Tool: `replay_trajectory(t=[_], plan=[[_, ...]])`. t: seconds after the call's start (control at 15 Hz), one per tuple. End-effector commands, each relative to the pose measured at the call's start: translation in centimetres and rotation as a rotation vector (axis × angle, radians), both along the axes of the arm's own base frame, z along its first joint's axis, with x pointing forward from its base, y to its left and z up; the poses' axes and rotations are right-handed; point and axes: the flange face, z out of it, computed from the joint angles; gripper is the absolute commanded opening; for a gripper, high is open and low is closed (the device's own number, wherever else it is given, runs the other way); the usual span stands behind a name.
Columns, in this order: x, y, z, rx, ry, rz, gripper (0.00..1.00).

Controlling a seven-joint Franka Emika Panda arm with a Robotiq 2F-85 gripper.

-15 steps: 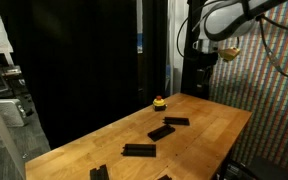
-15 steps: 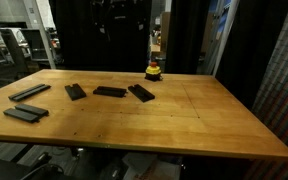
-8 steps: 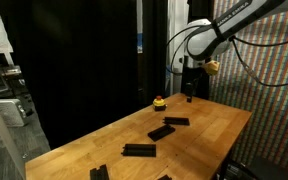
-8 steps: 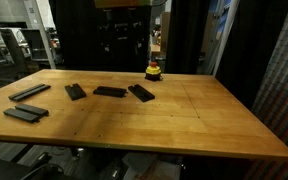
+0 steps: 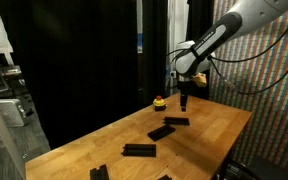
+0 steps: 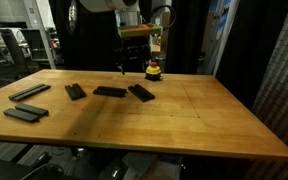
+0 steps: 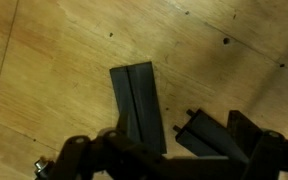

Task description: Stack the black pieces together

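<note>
My gripper grabs the flat black piece across its long side edges from above next, so its bottom stays clear to stack on another piece.
Several flat black pieces lie apart on the wooden table (image 6: 214,120), none stacked. In both exterior views they form a loose row: one (image 6: 141,93), another (image 6: 109,91), a third (image 6: 75,91), and more towards the table's end (image 6: 29,92) (image 6: 24,113). The same row runs from the nearest piece (image 5: 177,121) past a second (image 5: 161,131) to a third (image 5: 138,150). My gripper (image 5: 184,100) (image 6: 134,62) hangs open above that first end, holding nothing. The wrist view looks straight down on two pieces (image 7: 139,105) (image 7: 212,135), with the gripper (image 7: 174,152) dark along the bottom edge.
A small yellow-and-red round object (image 5: 159,101) (image 6: 155,70) stands on the table just behind the gripper. Black curtains hang behind the table, and a coloured patterned wall (image 5: 274,90) runs along one side. A metal rack (image 6: 4,50) stands off the table's end.
The arm has swung down and in from the back edge. The gripper now hangs low over the pieces beside the yellow-and-red object. The pieces have not moved.
</note>
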Motion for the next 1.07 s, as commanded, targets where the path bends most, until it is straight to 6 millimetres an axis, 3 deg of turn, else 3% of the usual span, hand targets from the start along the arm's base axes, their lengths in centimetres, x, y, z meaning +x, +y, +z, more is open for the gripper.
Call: replay_trajectory(t=[0.0, 0.67, 1.0], plan=[[2.6, -1.5, -2.5, 0.023, -0.007, 0.048, 1.00], [3.9, -3.7, -9.4, 0.034, -0.038, 0.068, 1.00], [5.0, -4.0, -11.2, 0.026, -0.028, 0.099, 1.00]])
